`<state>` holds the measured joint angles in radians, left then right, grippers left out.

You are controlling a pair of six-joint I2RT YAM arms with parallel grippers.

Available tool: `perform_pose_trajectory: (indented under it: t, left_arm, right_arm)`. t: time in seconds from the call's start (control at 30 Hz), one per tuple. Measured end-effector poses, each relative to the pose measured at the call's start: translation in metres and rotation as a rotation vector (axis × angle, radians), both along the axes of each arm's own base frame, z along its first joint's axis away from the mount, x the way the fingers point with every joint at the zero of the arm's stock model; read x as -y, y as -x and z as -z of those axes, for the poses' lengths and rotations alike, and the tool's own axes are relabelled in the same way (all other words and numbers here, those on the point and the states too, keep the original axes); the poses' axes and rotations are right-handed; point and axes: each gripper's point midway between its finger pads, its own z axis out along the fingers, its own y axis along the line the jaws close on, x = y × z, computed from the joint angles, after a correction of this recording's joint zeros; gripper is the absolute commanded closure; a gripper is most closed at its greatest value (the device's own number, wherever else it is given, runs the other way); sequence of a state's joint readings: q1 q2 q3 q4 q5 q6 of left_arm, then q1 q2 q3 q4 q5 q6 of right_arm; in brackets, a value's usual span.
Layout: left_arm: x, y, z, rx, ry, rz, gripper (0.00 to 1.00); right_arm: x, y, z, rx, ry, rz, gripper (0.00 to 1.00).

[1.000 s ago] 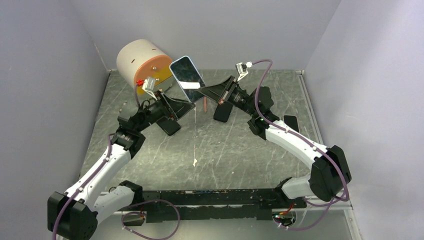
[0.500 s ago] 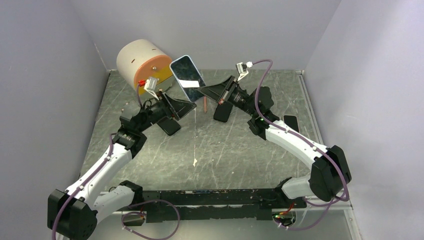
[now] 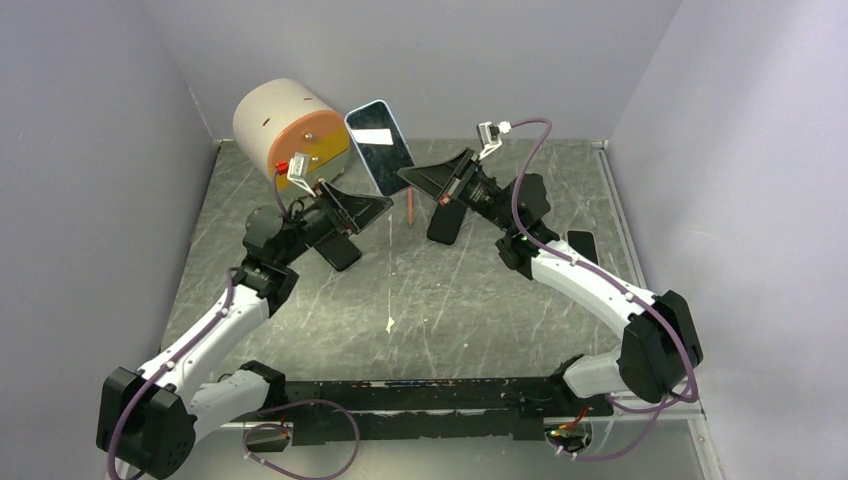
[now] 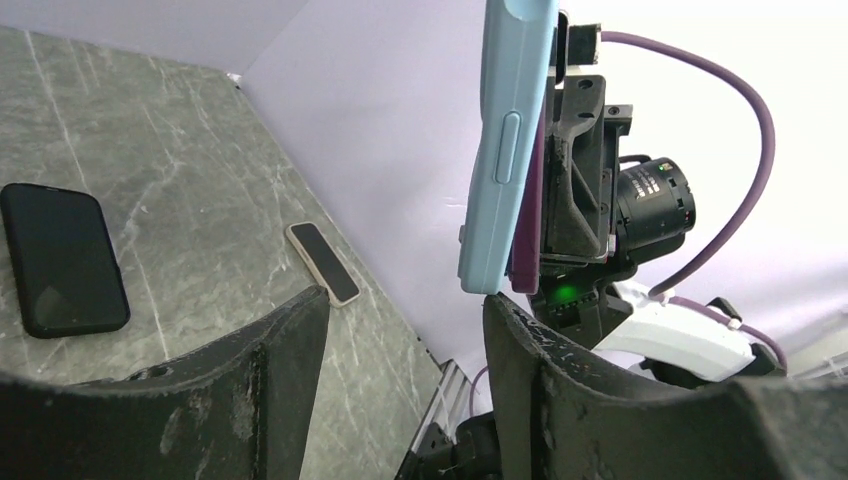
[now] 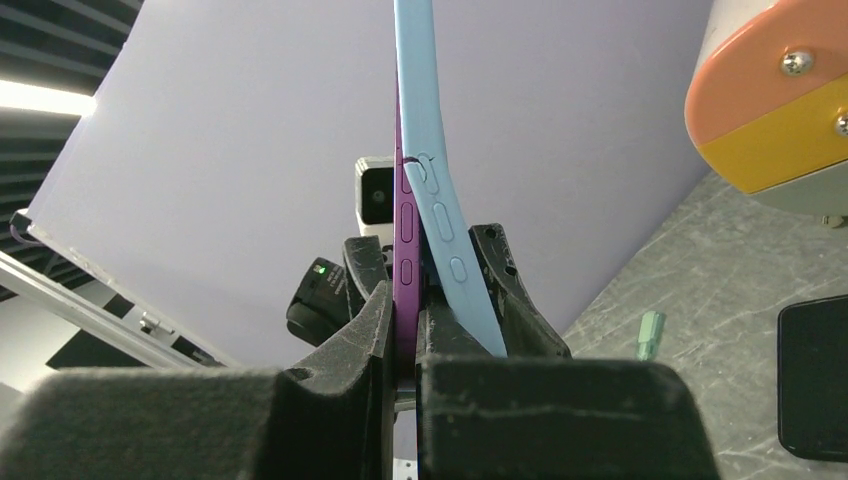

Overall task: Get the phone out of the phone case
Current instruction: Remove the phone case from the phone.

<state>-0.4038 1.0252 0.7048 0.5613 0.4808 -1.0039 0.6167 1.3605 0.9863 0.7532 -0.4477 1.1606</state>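
My left gripper grabs only the light blue phone case by its bottom corner (image 3: pixel 383 193) (image 4: pixel 482 280) next, which leaves the purple phone free to come out.
My right gripper (image 3: pixel 408 180) holds the phone up in the air at the back of the table, screen (image 3: pixel 380 148) toward the top camera. In the right wrist view its jaws (image 5: pixel 408 300) are shut on the purple phone (image 5: pixel 405 230). The light blue phone case (image 5: pixel 440 200) has peeled off that edge and bends away outside the right finger. My left gripper (image 3: pixel 372 207) is open just below the case. In the left wrist view its right fingertip (image 4: pixel 500 305) sits right under the case's bottom corner (image 4: pixel 480 275), with nothing between its fingers (image 4: pixel 405 300).
A cream cylinder with an orange and yellow face (image 3: pixel 290 120) lies at the back left, close to the phone. Black phones (image 3: pixel 445 225) (image 3: pixel 340 250) lie on the table under the grippers. Another phone in a beige case (image 4: pixel 322 262) lies further right. A small orange stick lies nearby.
The right gripper has stayed almost in place and turned the phone slightly. The left gripper's jaws have narrowed a little and its arm has shifted beneath the phone.
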Motion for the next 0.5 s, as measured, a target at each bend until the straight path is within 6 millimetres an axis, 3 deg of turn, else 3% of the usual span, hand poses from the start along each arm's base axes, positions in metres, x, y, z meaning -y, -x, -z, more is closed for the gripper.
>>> perform_pose_trajectory:
  t: [0.23,0.5]
  left_arm:
    - [-0.002,-0.0034,0.0005,-0.04,0.041,-0.026,0.4]
    - [-0.0035,-0.0059,0.0025,-0.051,0.046,-0.041,0.34]
  right_arm:
    - [0.0005,0.0003,-0.0023,0.01,-0.006,0.002,1.0]
    - [0.0002,0.0006,-0.0023,0.011,-0.007,0.0,1.0]
